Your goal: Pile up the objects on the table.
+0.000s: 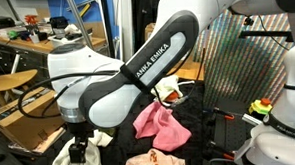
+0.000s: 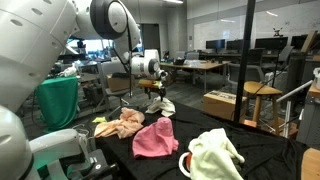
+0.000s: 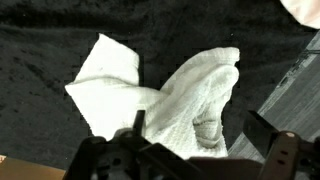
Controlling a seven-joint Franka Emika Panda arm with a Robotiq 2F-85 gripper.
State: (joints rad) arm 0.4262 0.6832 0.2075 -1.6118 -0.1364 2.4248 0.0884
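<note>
I need to lower my gripper before I close it on the white fold (image 1: 79, 159) (image 3: 193, 118): the fold is between my open fingers, but they are above the cloth in an exterior view.
My gripper (image 3: 200, 128) is open, its fingers either side of a thick fold of the white cloth (image 3: 170, 95), which lies crumpled on the table (image 3: 40, 60). In both exterior views the gripper (image 1: 78, 148) (image 2: 152, 91) hangs just over this white cloth (image 1: 63, 162) (image 2: 162, 105) at the table's far end. The orange-and-white cloth (image 2: 120, 123), the pink cloth (image 2: 155, 138) and the pale yellow-green cloth (image 2: 215, 155) lie apart on the black table (image 2: 255, 150). A small red item (image 2: 182, 165) shows beside the yellow-green cloth. The pink cloth (image 1: 159, 127) also shows behind the arm.
The table's edge (image 3: 290, 75) runs close to the white cloth, with grey floor beyond. Brown cardboard boxes (image 2: 225, 103) and a wooden stool (image 2: 262, 92) stand past the table. The robot's white base (image 2: 55, 150) fills the near corner.
</note>
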